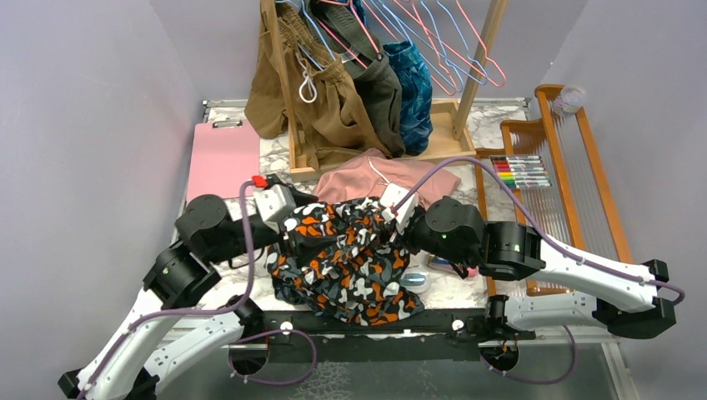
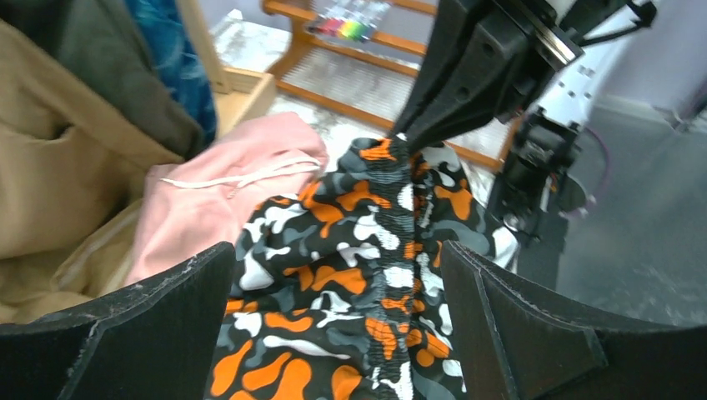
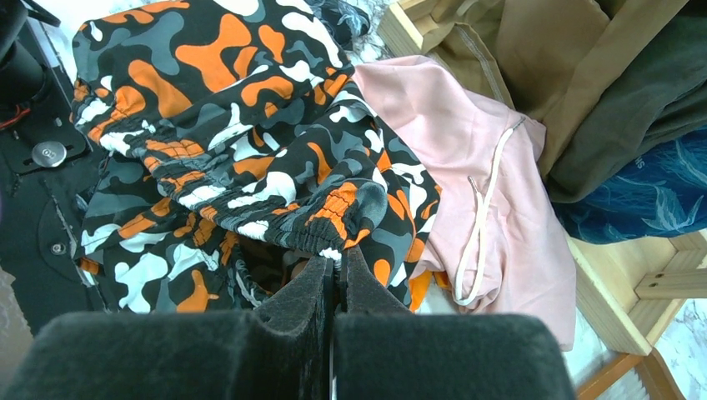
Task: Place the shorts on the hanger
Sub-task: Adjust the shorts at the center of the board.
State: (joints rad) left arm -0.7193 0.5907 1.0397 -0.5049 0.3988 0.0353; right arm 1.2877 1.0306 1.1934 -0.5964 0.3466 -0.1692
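Observation:
Next, my left gripper grabs the elastic waistband (image 1: 343, 240) (image 2: 389, 322) of the camouflage shorts, opposite my right gripper, to spread the waistband for the hanger.
The camouflage shorts (image 1: 350, 258) lie bunched on the table between my two arms, lifted at the right end of the waistband. My right gripper (image 3: 338, 265) is shut on the elastic waistband of the shorts (image 3: 217, 125); in the top view that gripper (image 1: 402, 227) is at their upper right corner. My left gripper (image 2: 338, 254) stands wide open at the shorts' upper left (image 1: 290, 235), with the gathered waistband of the shorts (image 2: 392, 250) running between its fingers (image 2: 158, 325), untouched by either. A pink wire hanger (image 1: 492, 71) hangs on the rail at the back.
Dusty-pink shorts (image 1: 383, 175) lie just behind the camouflage pair. A wooden rack (image 1: 454, 125) carries brown, grey and blue garments and several wire hangers. A pink clipboard (image 1: 223, 158) lies at the back left, markers (image 1: 521, 171) and a wooden frame (image 1: 584, 158) at the right.

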